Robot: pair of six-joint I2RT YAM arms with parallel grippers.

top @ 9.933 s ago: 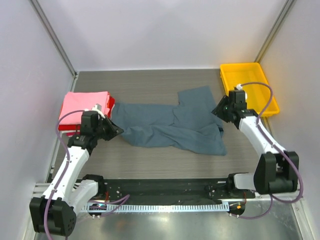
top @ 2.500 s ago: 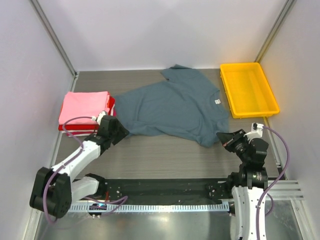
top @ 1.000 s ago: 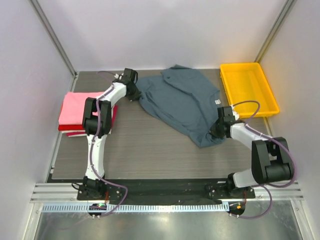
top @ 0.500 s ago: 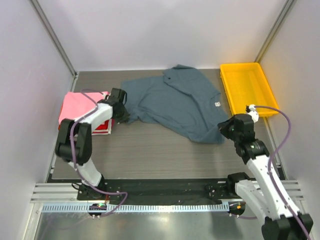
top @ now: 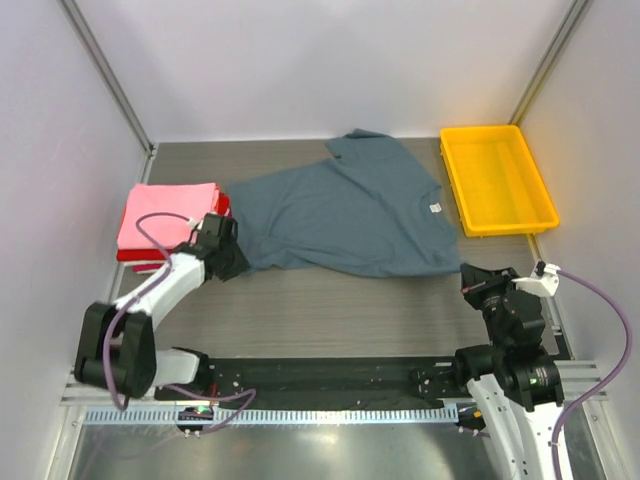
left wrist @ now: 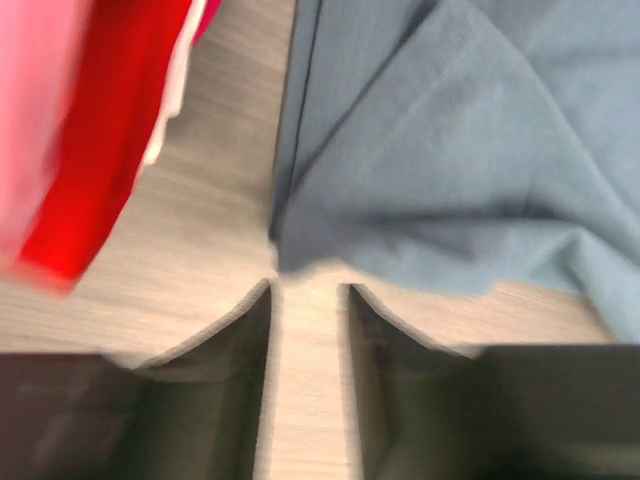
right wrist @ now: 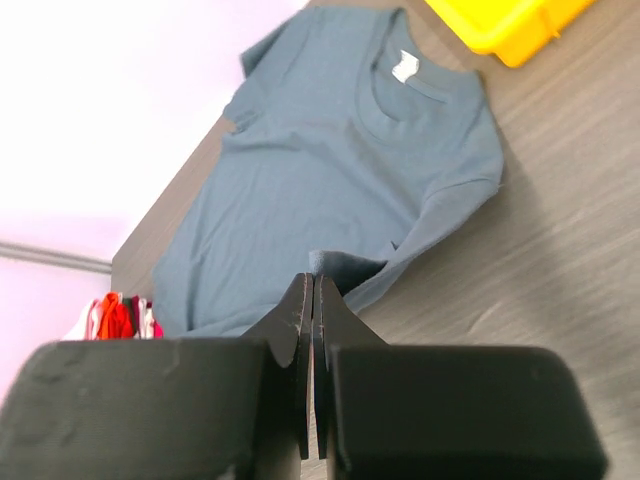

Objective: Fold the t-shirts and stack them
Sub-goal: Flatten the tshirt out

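The left gripper grips the blue-grey t-shirt's near corner beside the folded stack next, to pull the t-shirt's near side back toward the robot's base and straighten it.
The slate blue-grey t-shirt lies spread flat mid-table, collar toward the yellow tray. A folded stack lies at the left, with the pink t-shirt on top and the red one under it. My left gripper is open at the blue-grey shirt's near left corner; in the left wrist view bare table shows between its fingers and the shirt corner lies just past the tips. My right gripper is at the near right corner; in the right wrist view it is shut with a raised fold of the shirt at its tips.
The yellow plastic tray stands at the back right, beside the shirt's collar, and shows in the right wrist view. The red shirt's edge and a white layer show left of my left gripper. Walls enclose the table on three sides.
The right gripper has pulled the shirt's near right corner further right and toward me. The left gripper has lowered and opened slightly at the near left corner. The shirt lies flatter and wider.
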